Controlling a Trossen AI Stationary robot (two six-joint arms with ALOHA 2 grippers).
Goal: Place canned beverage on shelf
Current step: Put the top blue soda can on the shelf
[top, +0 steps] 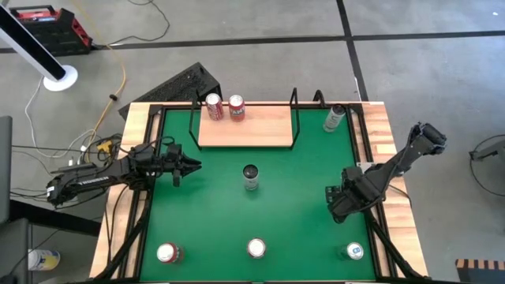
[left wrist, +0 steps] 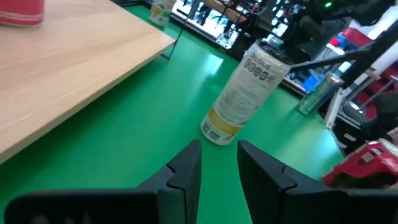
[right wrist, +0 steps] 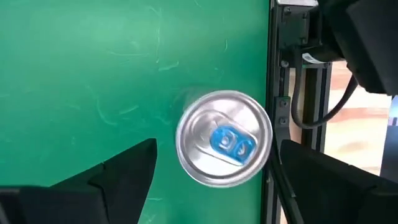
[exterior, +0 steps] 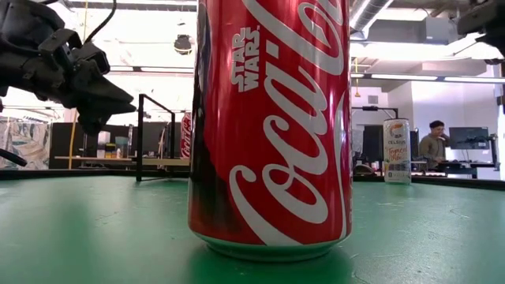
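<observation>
I will next use my right gripper to grab the body of the blue-tab can just under the can's top rim, so that I can place the can on the shelf.
The light-wood shelf lies at the table's far side with two red cans standing on its far edge. A tall white-and-yellow can stands on the green felt at the table's centre. My left gripper is left of it, narrowly open and empty, pointing at it. My right gripper is wide open above the near right, over a silver-topped can with a blue tab, a finger showing on either side of it and touching nothing.
A red Coca-Cola can stands at the near edge's middle, and another red can at the near left. A pale tall can stands at the far right. Black frame rails edge the shelf and table.
</observation>
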